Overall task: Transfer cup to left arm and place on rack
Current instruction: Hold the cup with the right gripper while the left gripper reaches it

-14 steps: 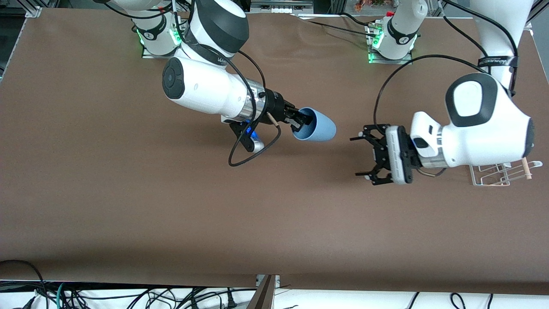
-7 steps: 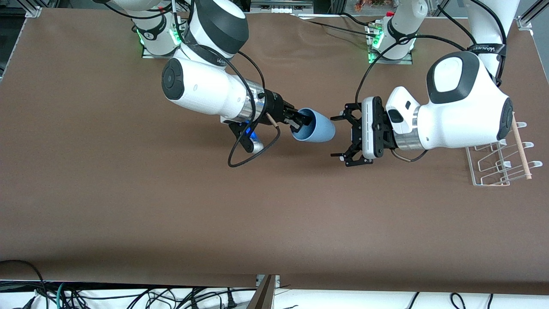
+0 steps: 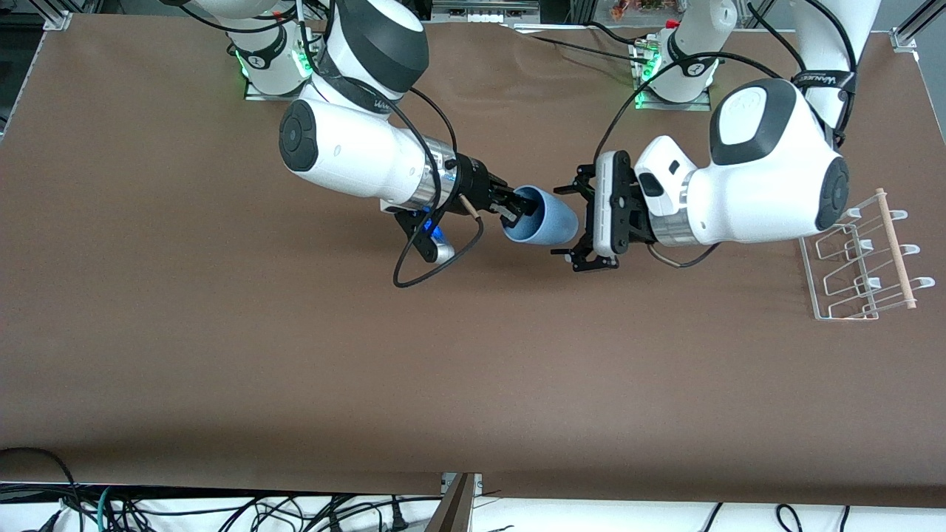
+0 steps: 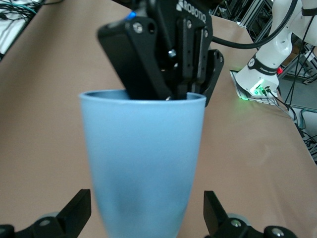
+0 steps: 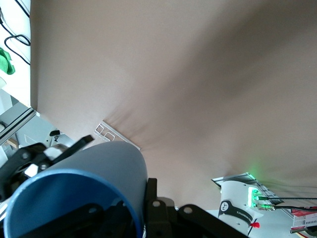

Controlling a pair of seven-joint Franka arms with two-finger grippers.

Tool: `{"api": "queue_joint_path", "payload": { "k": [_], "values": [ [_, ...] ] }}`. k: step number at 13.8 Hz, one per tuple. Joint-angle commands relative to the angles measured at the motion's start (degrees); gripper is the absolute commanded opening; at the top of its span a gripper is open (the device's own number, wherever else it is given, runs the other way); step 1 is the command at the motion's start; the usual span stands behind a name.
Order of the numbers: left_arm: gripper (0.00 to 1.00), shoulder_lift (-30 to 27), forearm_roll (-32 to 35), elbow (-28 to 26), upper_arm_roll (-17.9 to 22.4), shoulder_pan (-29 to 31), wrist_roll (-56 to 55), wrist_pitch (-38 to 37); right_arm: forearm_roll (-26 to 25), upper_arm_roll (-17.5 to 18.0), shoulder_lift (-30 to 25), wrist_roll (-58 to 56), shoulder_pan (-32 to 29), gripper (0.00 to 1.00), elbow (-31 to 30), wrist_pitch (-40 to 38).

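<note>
The light-blue cup needs to go on the rack [image 3: 850,277]. My left gripper will grab the cup by its bottom end [image 3: 567,223] next.
The light-blue cup [image 3: 547,219] lies on its side in the air over the middle of the table. My right gripper [image 3: 519,210] is shut on its rim, one finger inside and one outside the wall [image 5: 151,198]. My left gripper [image 3: 565,222] is open at the cup's bottom end, with its fingers [image 4: 74,212] on either side of the cup [image 4: 143,163] and apart from it. The white wire rack [image 3: 850,277], with its wooden dowel [image 3: 896,250], stands at the left arm's end of the table.
Both arm bases, the right arm's [image 3: 270,63] and the left arm's [image 3: 676,70], stand lit green at the table's edge farthest from the front camera. A black cable loop [image 3: 436,258] hangs from the right wrist. The brown table [image 3: 443,369] lies bare nearer the front camera.
My left arm has swung from beside the rack toward the cup, and its open fingers now straddle the cup's bottom end. The right arm and cup have stayed still.
</note>
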Motion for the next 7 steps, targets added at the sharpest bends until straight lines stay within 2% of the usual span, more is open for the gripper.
{"api": "queue_joint_path", "payload": {
  "k": [1,7],
  "values": [
    [1.0,-1.0,1.1,-2.6,-0.9,0.2,-0.9,2.9,0.6,0.0,0.6,0.5,0.4,0.0,1.6,-0.2],
    [1.0,-1.0,1.1,-2.9,-1.0,0.3,-2.2,3.1,0.8,-0.1,0.5,0.5,0.1,0.0,1.6,-0.2]
  ]
}}
